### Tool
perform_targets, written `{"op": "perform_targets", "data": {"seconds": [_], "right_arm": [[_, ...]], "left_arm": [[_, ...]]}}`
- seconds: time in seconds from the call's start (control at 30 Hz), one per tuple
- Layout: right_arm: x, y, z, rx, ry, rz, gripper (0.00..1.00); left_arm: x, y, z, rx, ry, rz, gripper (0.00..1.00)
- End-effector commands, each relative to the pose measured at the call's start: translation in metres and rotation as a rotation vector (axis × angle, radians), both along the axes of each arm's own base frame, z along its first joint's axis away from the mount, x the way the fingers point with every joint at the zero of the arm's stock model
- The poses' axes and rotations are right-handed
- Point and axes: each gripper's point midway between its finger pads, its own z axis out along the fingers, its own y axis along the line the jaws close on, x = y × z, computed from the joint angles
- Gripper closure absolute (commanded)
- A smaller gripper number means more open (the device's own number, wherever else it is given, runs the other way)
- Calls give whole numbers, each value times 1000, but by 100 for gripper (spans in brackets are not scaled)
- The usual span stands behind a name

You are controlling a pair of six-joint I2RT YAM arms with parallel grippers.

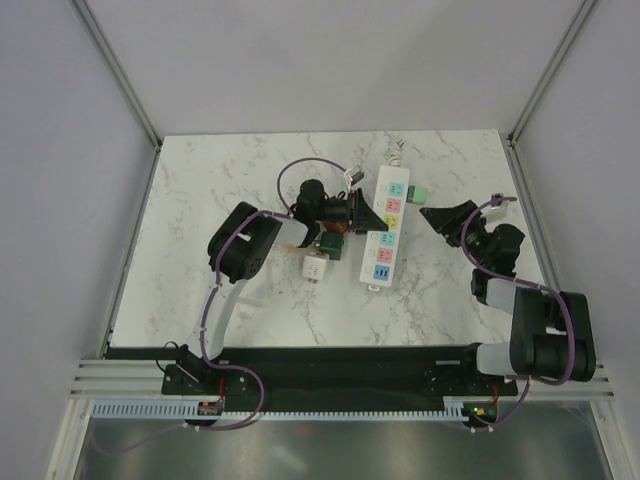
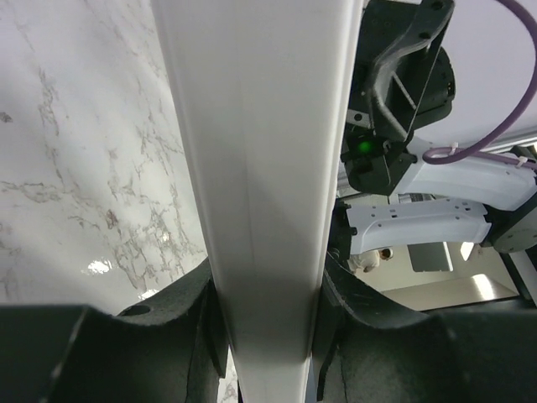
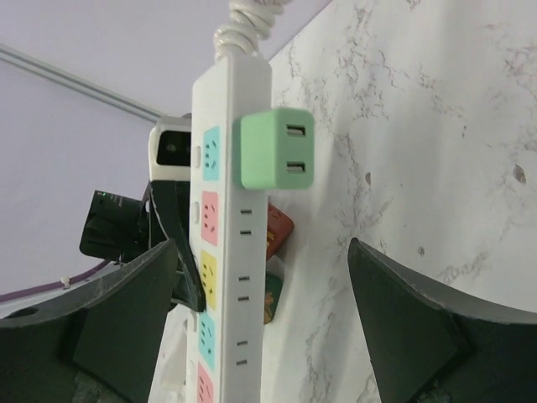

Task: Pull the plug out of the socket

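Observation:
My right gripper is going to pull the plug straight off the socket, so it will next grab the mint-green plug [image 1: 418, 192] by the opposite sides of its slotted outer side.
The socket, a long white power strip [image 1: 386, 230] with pastel outlet squares, is held up in the air above mid-table. A mint-green cube plug [image 1: 418, 192] sticks out of its right side near the far end. My left gripper [image 1: 372, 222] reaches in from the left and is shut on the strip; in the left wrist view the white strip body [image 2: 264, 168] fills the space between the jaws of the left gripper [image 2: 268, 336]. My right gripper [image 1: 442, 222] is open, to the right of the strip. In the right wrist view the right gripper [image 3: 262, 252] faces the strip [image 3: 239, 277], with the green plug [image 3: 273, 149] beyond its fingertips, untouched.
A white cube plug [image 1: 316, 268] lies left of the strip. A red cube [image 3: 279, 231] and a dark green cube [image 3: 273, 294] sit left of the strip by the left gripper. The strip's coiled white cord [image 1: 397, 150] runs toward the back edge. Grey walls surround the table.

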Motion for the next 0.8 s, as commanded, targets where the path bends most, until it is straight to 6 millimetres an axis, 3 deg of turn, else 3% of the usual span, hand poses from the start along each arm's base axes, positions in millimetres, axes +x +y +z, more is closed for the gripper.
{"op": "perform_targets", "data": {"seconds": [0.0, 0.2, 0.23, 0.47, 0.77], "right_arm": [[17, 5, 33, -1, -141, 64, 10], [34, 10, 38, 71, -208, 115, 10], [37, 11, 30, 92, -184, 121, 10], [50, 13, 28, 113, -206, 136, 12], [57, 23, 21, 162, -228, 167, 32]], "left_arm": [[-3, -3, 13, -47, -119, -15, 98], [-7, -5, 13, -48, -122, -37, 98], [-8, -5, 13, -47, -122, -43, 98], [-10, -9, 12, -48, -118, -59, 98], [-11, -12, 10, -46, -105, -70, 98]]}}
